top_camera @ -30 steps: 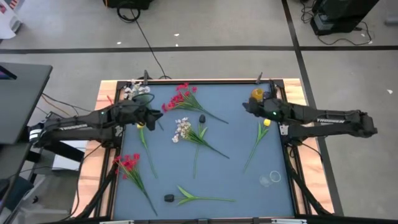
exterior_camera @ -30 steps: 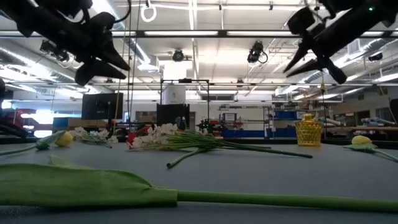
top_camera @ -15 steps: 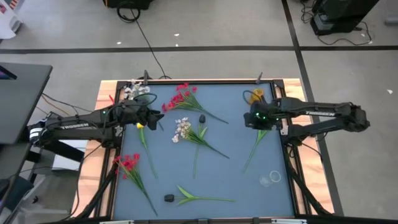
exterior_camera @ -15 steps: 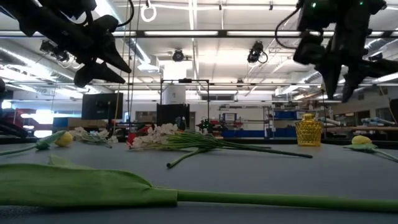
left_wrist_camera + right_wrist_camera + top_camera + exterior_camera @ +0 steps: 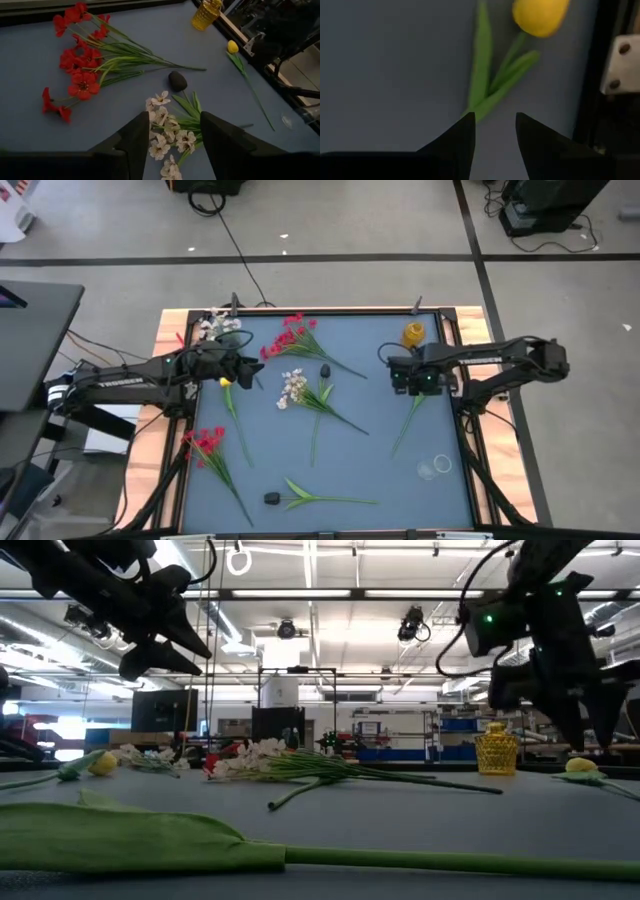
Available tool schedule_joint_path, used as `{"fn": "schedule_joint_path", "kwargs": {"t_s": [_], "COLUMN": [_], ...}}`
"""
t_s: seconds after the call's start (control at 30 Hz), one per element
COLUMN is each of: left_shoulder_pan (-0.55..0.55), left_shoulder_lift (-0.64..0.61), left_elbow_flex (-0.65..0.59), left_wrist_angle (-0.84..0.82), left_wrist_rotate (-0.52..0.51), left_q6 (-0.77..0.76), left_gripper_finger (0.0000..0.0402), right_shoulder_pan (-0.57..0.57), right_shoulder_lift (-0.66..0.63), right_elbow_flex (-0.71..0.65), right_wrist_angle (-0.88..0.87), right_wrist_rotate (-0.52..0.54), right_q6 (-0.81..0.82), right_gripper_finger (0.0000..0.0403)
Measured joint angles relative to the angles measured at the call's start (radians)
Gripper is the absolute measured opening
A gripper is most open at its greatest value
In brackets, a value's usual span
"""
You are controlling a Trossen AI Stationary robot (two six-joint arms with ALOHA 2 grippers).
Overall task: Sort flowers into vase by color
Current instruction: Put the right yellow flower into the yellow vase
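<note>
The right gripper grabs the yellow tulip by its stem where the leaves branch off next, to sort it into the yellow vase [image 5: 413, 333].
My right gripper [image 5: 419, 382] points down, open, just above the yellow tulip at the table's right side. Its fingertips [image 5: 492, 125] hang over the leaves [image 5: 492, 87], short of the bud [image 5: 540, 16], and clear of the table in the low view [image 5: 592, 740]. The tulip's stem [image 5: 408, 418] lies flat. The yellow vase [image 5: 413, 333] stands at the far right. My left gripper [image 5: 256, 372] hovers open at the left, above the table, aimed at a white spray [image 5: 167, 125]. Red blossoms [image 5: 290, 338], a dark bud [image 5: 325, 370] and another yellow tulip [image 5: 227, 383] lie flat.
More flowers lie about: a white spray [image 5: 212, 325] at the far left corner, a red cluster [image 5: 207, 443] near left, a dark bud with a long leaf [image 5: 300, 498] near the front. A clear glass [image 5: 435, 467] sits near right. The table's raised frame [image 5: 462, 405] runs beside my right gripper.
My right gripper has tipped from nearly level to pointing straight down and has sunk toward the yellow tulip on the right, drawing back from the vase toward the near edge. No flower has moved.
</note>
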Motion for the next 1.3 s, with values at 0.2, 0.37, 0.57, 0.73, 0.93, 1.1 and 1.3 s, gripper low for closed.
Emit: {"fn": "schedule_joint_path", "kwargs": {"t_s": [0.2,0.37,0.57,0.73,0.93,1.1,1.3], "left_shoulder_pan": [0.0,0.0,0.0,0.0,0.0,0.0,0.0], "left_shoulder_lift": [0.036,0.061,0.086,0.098,0.098,0.098,0.098], "left_elbow_flex": [0.0,0.0,0.0,0.0,0.0,0.0,0.0], "left_wrist_angle": [0.003,0.004,0.008,0.007,0.008,0.008,0.01], "left_wrist_rotate": [0.0,0.0,0.0,0.0,-0.018,-0.019,-0.019], "left_q6": [-0.033,-0.04,-0.04,-0.04,-0.037,-0.034,-0.044], "left_gripper_finger": [0.0183,0.0183,0.0183,0.0183,0.0183,0.0183,0.0183], "right_shoulder_pan": [0.037,0.012,-0.016,-0.008,0.022,0.06,0.072], "right_shoulder_lift": [0.007,0.002,0.0,0.001,-0.028,-0.099,-0.169], "right_elbow_flex": [-0.105,-0.191,-0.204,-0.205,-0.164,-0.072,0.067], "right_wrist_angle": [0.152,0.291,0.31,0.331,0.306,0.303,0.332], "right_wrist_rotate": [-0.024,-0.031,-0.015,0.008,0.096,0.149,0.359], "right_q6": [0.111,0.153,0.137,0.118,0.086,0.07,-0.1], "right_gripper_finger": [0.0151,0.015,0.0125,0.0048,0.0017,0.0008,0.0008]}}
